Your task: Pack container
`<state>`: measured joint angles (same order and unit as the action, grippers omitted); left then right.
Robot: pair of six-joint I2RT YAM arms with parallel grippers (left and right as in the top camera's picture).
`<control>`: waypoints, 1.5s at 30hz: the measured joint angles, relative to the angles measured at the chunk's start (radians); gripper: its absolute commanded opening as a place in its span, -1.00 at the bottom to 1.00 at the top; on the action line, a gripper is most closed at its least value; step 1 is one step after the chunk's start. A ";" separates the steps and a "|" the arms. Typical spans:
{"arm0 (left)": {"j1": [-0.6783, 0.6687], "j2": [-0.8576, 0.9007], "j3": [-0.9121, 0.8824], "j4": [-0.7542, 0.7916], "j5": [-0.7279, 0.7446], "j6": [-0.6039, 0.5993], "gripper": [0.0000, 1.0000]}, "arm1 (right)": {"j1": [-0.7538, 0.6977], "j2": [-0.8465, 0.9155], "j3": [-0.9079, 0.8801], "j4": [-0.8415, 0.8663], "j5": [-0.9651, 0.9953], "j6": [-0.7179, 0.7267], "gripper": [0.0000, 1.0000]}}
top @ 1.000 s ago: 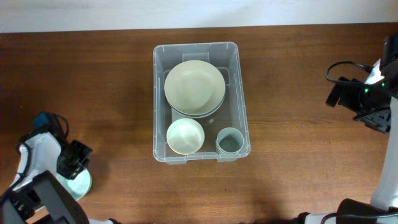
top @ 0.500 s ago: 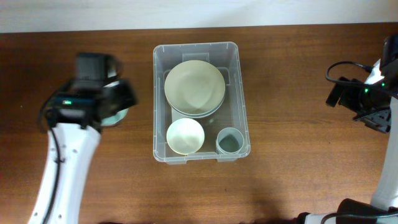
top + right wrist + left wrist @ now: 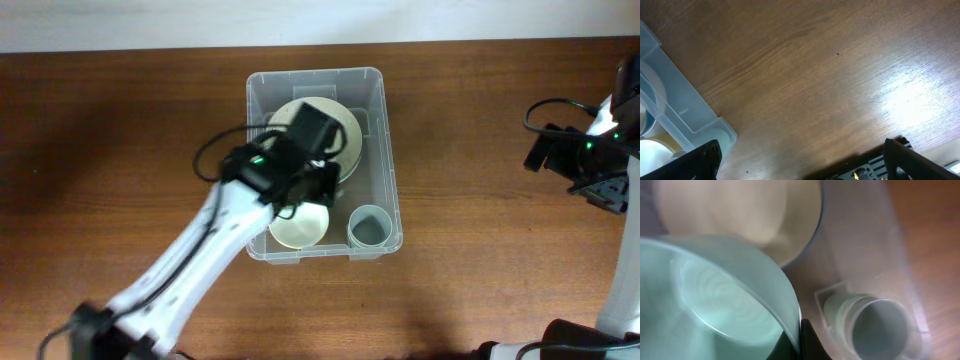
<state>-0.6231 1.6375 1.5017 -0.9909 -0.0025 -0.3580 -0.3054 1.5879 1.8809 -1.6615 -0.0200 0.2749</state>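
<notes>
My left gripper should keep hold of the mint bowl until it nests in the cream bowl (image 3: 300, 228): now the fingers and mint bowl still hang high toward the plates. I should lower the gripper about 8 cm first, then let go of the mint bowl.
The clear plastic container (image 3: 391, 150) stands mid-table and holds a stack of cream plates (image 3: 345, 135), a cream bowl (image 3: 300, 228) and a grey-green cup (image 3: 370, 228). My left gripper (image 3: 303, 188) hangs over the container's middle, shut on the rim of a pale mint bowl (image 3: 715, 300). In the left wrist view the gripper (image 3: 800, 337) pinches that rim above the plates (image 3: 740, 215), with the cup (image 3: 875, 325) to the right. In the overhead view the arm hides the mint bowl. My right gripper (image 3: 600, 190) is open and empty over bare table (image 3: 805, 170).
The table is dark brown wood (image 3: 120, 120). A corner of the container (image 3: 670, 115) shows at the left of the right wrist view. The right arm's cables (image 3: 550, 110) lie near the right table edge.
My left arm has swung from the front left corner across the table to above the container, carrying the mint bowl. The right arm has not moved.
</notes>
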 measured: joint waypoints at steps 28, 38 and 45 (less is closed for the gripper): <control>0.029 0.129 0.005 -0.139 -0.077 0.002 -0.17 | 0.005 0.000 0.000 0.004 0.000 -0.010 0.98; 0.385 -0.097 0.050 0.017 -0.216 -0.005 0.51 | 0.231 0.002 -0.001 0.280 0.026 -0.047 0.97; 0.596 -0.036 0.051 0.137 -0.063 0.111 0.99 | 0.360 0.063 -0.001 0.522 0.056 -0.051 0.97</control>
<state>-0.0273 1.6016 1.5524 -0.8543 -0.0654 -0.2466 0.0544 1.6505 1.8801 -1.1397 0.0357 0.2241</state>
